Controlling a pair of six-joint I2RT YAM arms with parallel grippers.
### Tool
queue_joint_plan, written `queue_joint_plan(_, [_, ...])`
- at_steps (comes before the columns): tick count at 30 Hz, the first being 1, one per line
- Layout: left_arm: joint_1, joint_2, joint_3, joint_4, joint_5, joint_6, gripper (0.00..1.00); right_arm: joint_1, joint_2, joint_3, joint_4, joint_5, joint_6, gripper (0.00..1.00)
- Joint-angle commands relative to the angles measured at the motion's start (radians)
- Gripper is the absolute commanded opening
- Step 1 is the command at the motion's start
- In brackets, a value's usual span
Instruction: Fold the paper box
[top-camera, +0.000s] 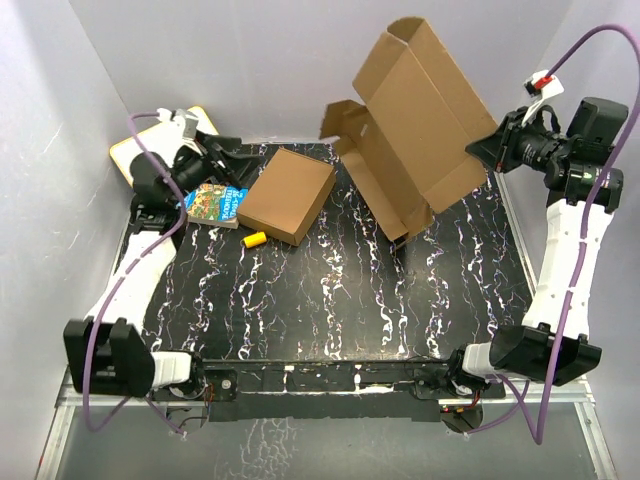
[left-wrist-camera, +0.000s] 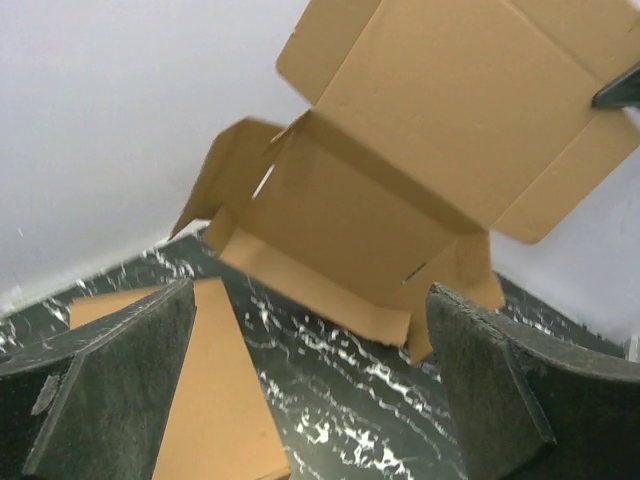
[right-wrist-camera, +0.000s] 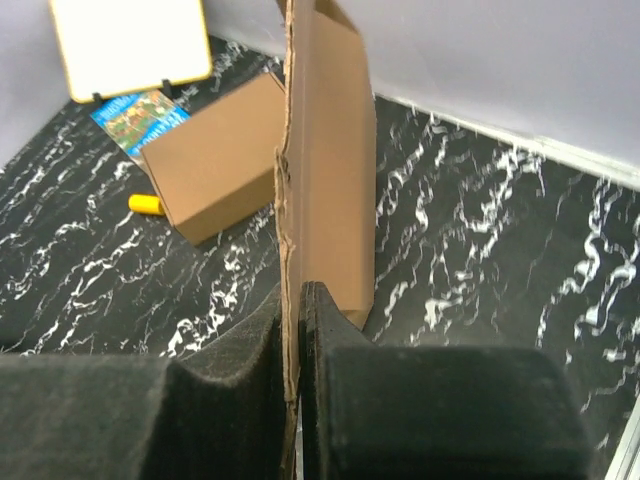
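Note:
My left gripper should next take hold of the paper box's side flap (top-camera: 333, 119) (left-wrist-camera: 217, 166) by its edge, opposite my right gripper, so the flap can be laid for folding.
The paper box (top-camera: 415, 130) is an opened brown cardboard mailer with flaps spread. It stands tilted above the back right of the table, its lowest corner down near the black marbled top. My right gripper (top-camera: 483, 150) is shut on its right edge; in the right wrist view the cardboard sheet (right-wrist-camera: 325, 180) runs edge-on between the pressed pads of the gripper (right-wrist-camera: 300, 290). My left gripper (top-camera: 240, 155) is at the back left, apart from the box. In the left wrist view this gripper (left-wrist-camera: 310, 300) is open and holds nothing, with the paper box (left-wrist-camera: 420, 170) ahead of it.
A plain flat brown box (top-camera: 287, 194) lies at the back centre-left, just under the left fingers (left-wrist-camera: 120, 380). A colourful book (top-camera: 216, 203) lies beside it, and a small yellow cylinder (top-camera: 254, 239) in front. A white board with a yellow rim (top-camera: 135, 150) leans at the back left. Grey walls close in on three sides.

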Motion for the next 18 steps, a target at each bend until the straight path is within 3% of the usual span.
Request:
queue_joint_plan(1, [-0.005,0.115,-0.044,0.139,0.097,0.048,0.95,-0.009,-0.019,-0.034,-0.044,0.08,-0.109,0.08])
queue_joint_plan(3, [-0.03,0.189,-0.045,0.198,0.096,0.091,0.95,-0.009,-0.029,-0.024,-0.046,0.076,-0.123,0.08])
queue_joint_plan(8, [-0.138,0.338,0.064,0.152,0.074,0.377,0.97,-0.008,-0.041,0.015,-0.054,0.048,-0.138,0.08])
queue_joint_plan(10, [-0.158,0.4,0.113,0.165,0.067,0.427,0.96,-0.009,-0.045,0.028,-0.052,0.034,-0.136,0.08])
queue_joint_plan(13, [-0.171,0.508,0.227,0.131,0.05,0.481,0.89,-0.008,-0.05,0.054,-0.048,0.017,-0.129,0.08])
queue_joint_plan(16, [-0.176,0.605,0.33,0.101,0.053,0.498,0.74,-0.009,-0.054,0.078,-0.047,0.0,-0.12,0.08])
queue_joint_plan(18, [-0.176,0.644,0.369,0.121,0.048,0.493,0.73,-0.009,-0.054,0.088,-0.047,-0.01,-0.118,0.08])
